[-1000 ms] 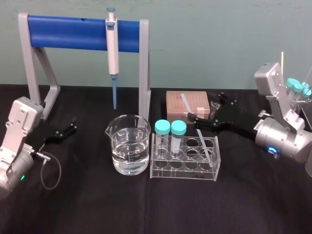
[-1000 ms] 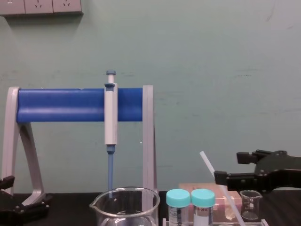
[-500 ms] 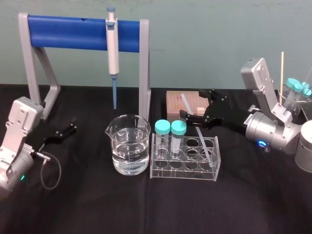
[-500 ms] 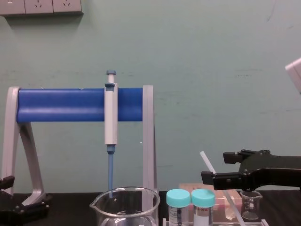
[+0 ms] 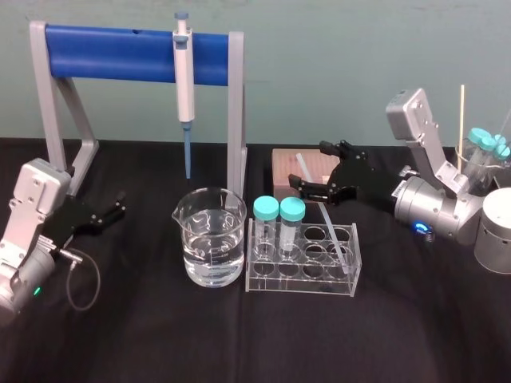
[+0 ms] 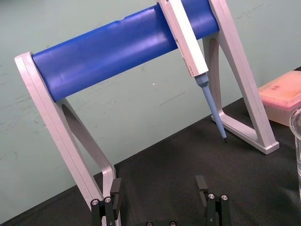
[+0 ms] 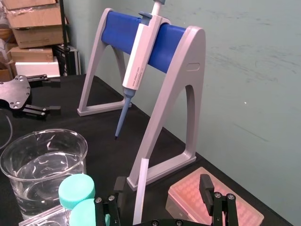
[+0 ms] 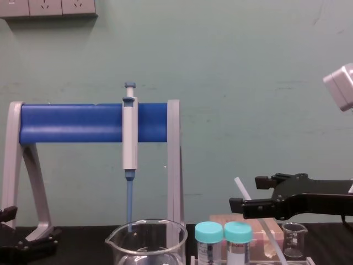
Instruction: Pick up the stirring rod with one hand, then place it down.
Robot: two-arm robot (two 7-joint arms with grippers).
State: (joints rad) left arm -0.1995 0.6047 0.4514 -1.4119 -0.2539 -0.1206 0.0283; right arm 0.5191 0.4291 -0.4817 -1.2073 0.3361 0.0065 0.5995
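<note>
I will grab the rod next with my right gripper, by its upper part (image 8: 245, 193) (image 7: 142, 179), because the rod's lower end sits down in the rack beside the capped tubes.
The stirring rod (image 5: 330, 231) is a thin translucent white rod that leans in the clear tube rack (image 5: 303, 275), its upper end over the pink box. My right gripper (image 5: 310, 165) is open, level with the rod's upper part. In the right wrist view the rod (image 7: 140, 190) rises between the two fingers of the right gripper (image 7: 162, 186), closer to one finger and touching neither. The chest view shows the right gripper (image 8: 246, 192) level with the rod's (image 8: 241, 189) top. My left gripper (image 5: 118, 206) rests open at the table's left, near the stand's foot.
A glass beaker of water (image 5: 211, 239) stands left of the rack, which holds two teal-capped tubes (image 5: 279, 211). A pipette (image 5: 184, 72) hangs on the blue-barred stand (image 5: 120, 52) behind. A pink tip box (image 5: 319, 166) lies under the right gripper. More containers (image 5: 487, 148) stand far right.
My right gripper has moved left toward the rack, and its open fingers now stand on either side of the rod's upper part. The left arm and the rod have not moved.
</note>
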